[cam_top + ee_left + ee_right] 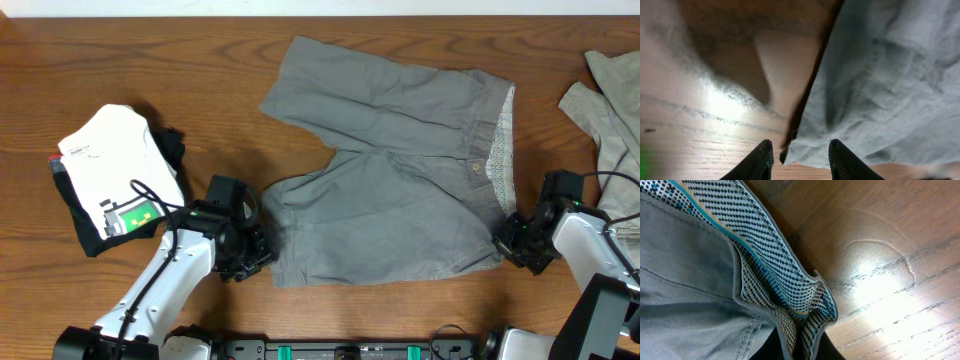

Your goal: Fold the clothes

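My left gripper grabs the grey shorts (400, 190) by the near leg's hem corner (278, 277) next, to fold that leg over the far one.
The grey shorts (400, 190) lie spread flat on the table, legs to the left and waistband to the right, with its checked inner lining (502, 150) showing. My left gripper (252, 250) is at the near leg's lower left hem corner. In the left wrist view its fingers (800, 156) are open, with that hem corner (860, 100) lying between the tips. My right gripper (517, 243) is at the waistband's near corner. In the right wrist view it (801, 349) is shut on the folded checked waistband (765, 265).
A folded white and black garment stack (115, 175) lies at the left. Another grey-khaki garment (612, 100) lies crumpled at the far right edge. The wooden table (400, 320) has a narrow bare strip in front of the shorts.
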`<state>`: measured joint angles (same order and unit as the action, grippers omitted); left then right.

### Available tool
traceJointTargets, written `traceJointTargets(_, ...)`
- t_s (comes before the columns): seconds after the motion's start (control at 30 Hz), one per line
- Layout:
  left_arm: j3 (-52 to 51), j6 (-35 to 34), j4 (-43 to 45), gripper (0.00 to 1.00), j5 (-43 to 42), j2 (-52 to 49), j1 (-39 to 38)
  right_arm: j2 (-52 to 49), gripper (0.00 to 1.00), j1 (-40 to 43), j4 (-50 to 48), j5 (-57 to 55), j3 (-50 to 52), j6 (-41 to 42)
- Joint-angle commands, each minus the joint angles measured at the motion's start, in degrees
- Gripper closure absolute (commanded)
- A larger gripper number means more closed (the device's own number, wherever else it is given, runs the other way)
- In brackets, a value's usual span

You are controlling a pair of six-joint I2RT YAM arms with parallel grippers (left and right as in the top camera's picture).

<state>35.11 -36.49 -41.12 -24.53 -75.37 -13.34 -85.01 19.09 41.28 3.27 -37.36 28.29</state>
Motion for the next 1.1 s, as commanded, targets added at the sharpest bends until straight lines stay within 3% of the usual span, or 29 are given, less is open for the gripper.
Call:
traceJointTargets(0.0,-0.5,-6.1,-0.3,0.61,-1.0,0.2,-1.8,-3.7,0.89,0.1,-1.2,1.1,3.8,-1.0)
traceJointTargets(0.23,-1.0,-14.7,0.1,0.6,0.0,0.2,-7.1,-3.7,0.88,0.1,-0.7,1.2,3.8,-1.8)
traceJointTargets(0.3,-1.9,-20.7,0.3,0.52,0.8,0.2,-8.4,-3.7,0.87,0.1,-0.6,1.3,3.8,-1.8)
traceJointTargets(0.5,-4.5,-31.8,3.5,0.43,0.8,0.2,-10.8,-3.7,0.87,0.1,-0.3,1.3,3.8,-2.3)
traceJointTargets(0.9,-5.8,-37.8,7.9,0.42,4.7,0.2,-12.2,-3.7,0.86,0.1,-0.1,1.3,3.8,-2.5)
traceJointTargets(0.93,-5.9,-37.8,7.9,0.47,5.0,0.2,-12.1,-3.7,0.86,0.1,-0.1,1.3,3.8,-2.5)
traceJointTargets(1.0,-5.9,-37.7,7.9,0.71,5.7,0.2,-12.1,-3.7,0.86,0.1,-0.1,1.3,3.8,-2.5)
traceJointTargets(1.07,-5.9,-37.5,7.9,0.85,6.4,0.2,-12.1,-3.7,0.86,0.1,-0.1,1.3,3.8,-2.5)
